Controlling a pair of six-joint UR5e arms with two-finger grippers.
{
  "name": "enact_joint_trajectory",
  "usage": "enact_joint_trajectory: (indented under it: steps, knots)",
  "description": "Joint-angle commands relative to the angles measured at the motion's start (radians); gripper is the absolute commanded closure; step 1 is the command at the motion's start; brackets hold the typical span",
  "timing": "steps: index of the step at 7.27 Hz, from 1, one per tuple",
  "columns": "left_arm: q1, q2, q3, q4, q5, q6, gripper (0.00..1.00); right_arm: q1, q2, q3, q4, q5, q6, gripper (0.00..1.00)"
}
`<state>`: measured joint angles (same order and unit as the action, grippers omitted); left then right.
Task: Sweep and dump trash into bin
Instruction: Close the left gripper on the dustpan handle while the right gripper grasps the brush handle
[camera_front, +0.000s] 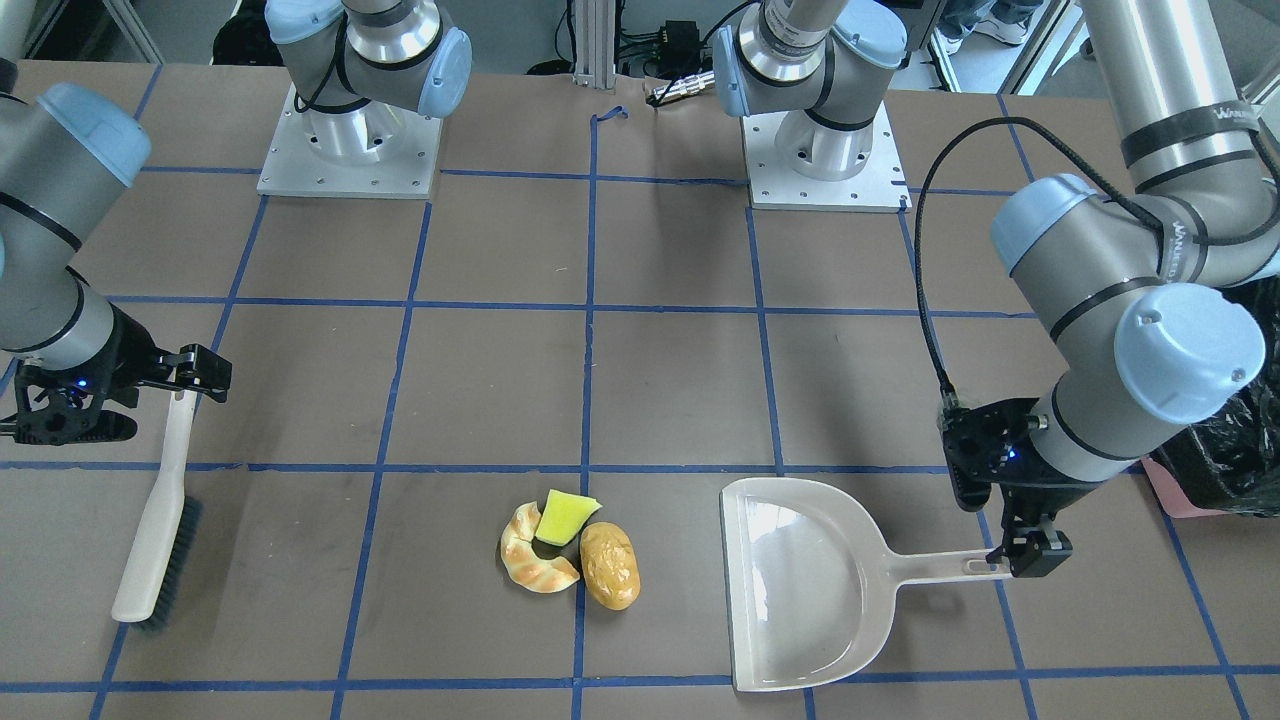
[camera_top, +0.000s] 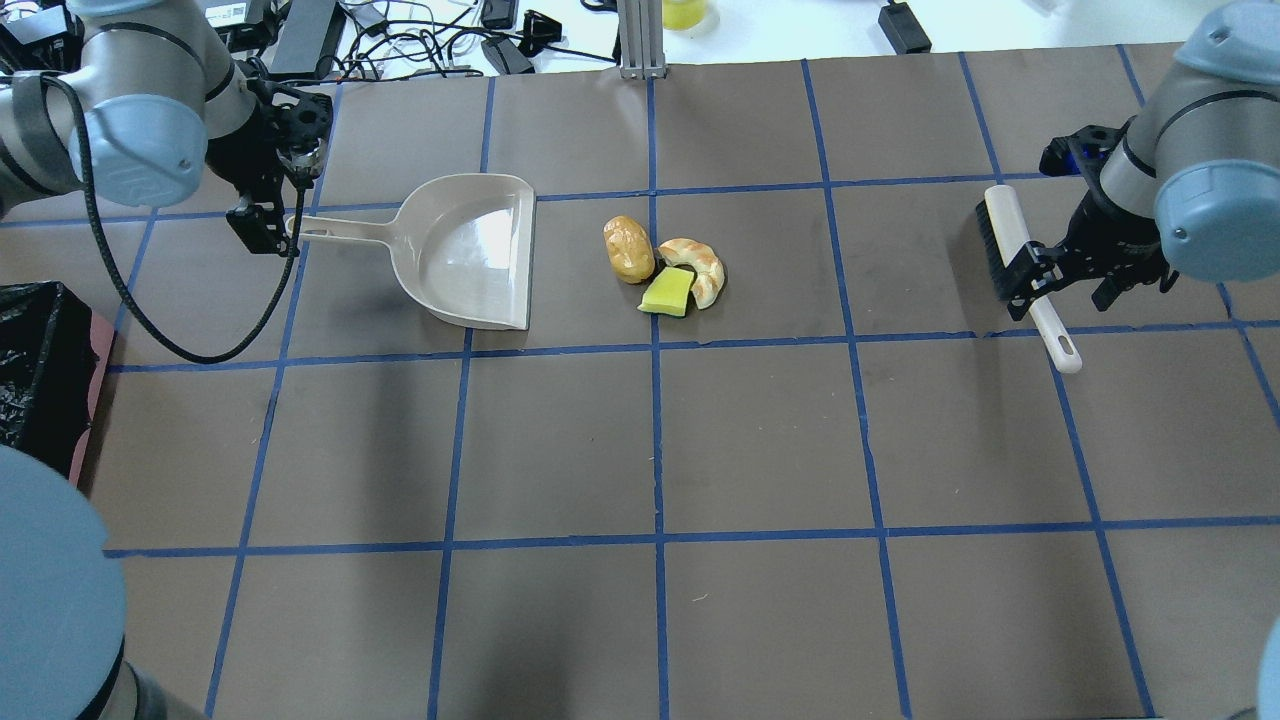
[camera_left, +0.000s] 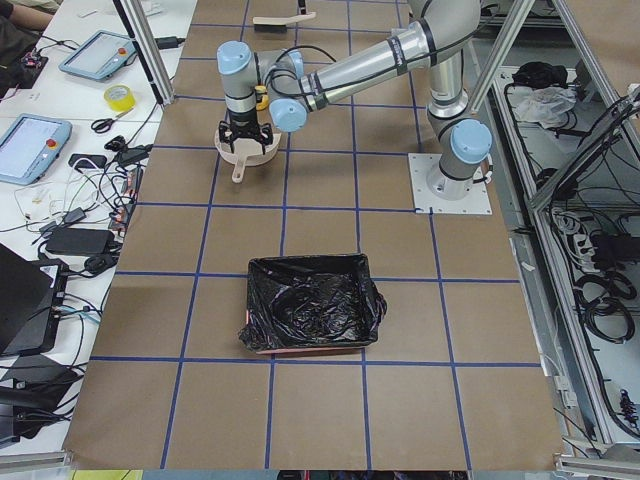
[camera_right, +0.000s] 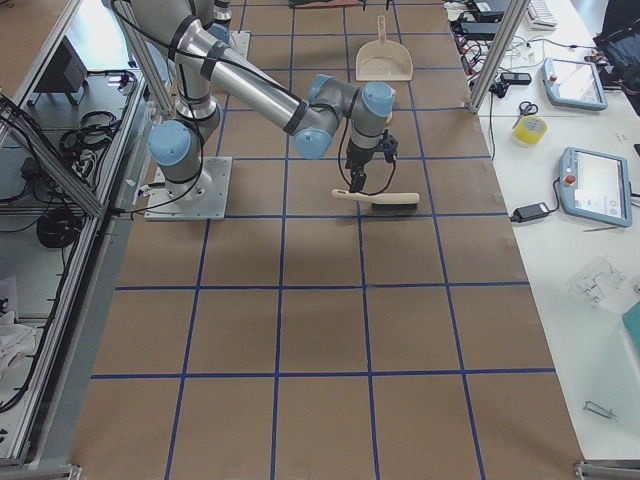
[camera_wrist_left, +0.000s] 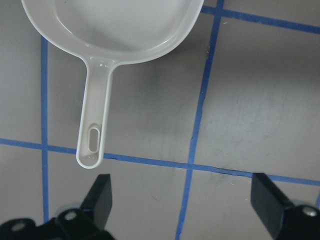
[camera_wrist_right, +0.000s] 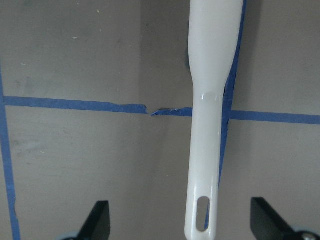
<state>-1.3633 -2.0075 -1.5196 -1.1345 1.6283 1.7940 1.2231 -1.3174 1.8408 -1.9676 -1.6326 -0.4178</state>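
The dustpan's body is too wide for the fingers, so my left gripper next needs to hold the dustpan by its narrow handle (camera_front: 956, 566) (camera_wrist_left: 95, 114) to dump trash.
The trash lies in one cluster mid-table: a tan croissant (camera_front: 535, 568), a yellow-green wedge (camera_front: 565, 517) and a golden-brown potato lump (camera_front: 610, 566). A beige dustpan (camera_front: 800, 580) lies flat beside them, mouth toward the cluster. My left gripper (camera_front: 1035, 552) is open above the end of the dustpan's handle (camera_wrist_left: 92, 140), which lies near one finger, not gripped. My right gripper (camera_top: 1030, 275) is open, with the white brush's handle (camera_wrist_right: 205, 150) between its fingers and not clamped. The brush (camera_front: 160, 530) lies on the table. The bin (camera_left: 310, 300), lined with a black bag, stands at the table's left end.
The two arm bases (camera_front: 350, 150) (camera_front: 825, 150) stand at the robot's side of the table. Blue tape lines grid the brown tabletop (camera_top: 760, 440). Cables and devices lie beyond the far edge (camera_top: 450, 40). The left arm's cable (camera_front: 930, 300) loops over the table.
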Motion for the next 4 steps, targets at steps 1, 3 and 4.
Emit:
enact_joint_trajectory:
  steps: [1, 3, 4]
  knots:
    - [0.003, -0.051, 0.015, 0.022, -0.013, 0.002, 0.00, -0.005, 0.036, 0.003, -0.016, -0.042, 0.001, 0.01]
    - [0.023, -0.066, 0.016, 0.035, -0.036, -0.092, 0.02, -0.007, 0.050, 0.003, -0.014, -0.050, 0.007, 0.06]
    - [0.024, -0.069, 0.006, 0.041, -0.036, -0.108, 0.02, -0.007, 0.058, 0.003, -0.014, -0.053, 0.005, 0.11]
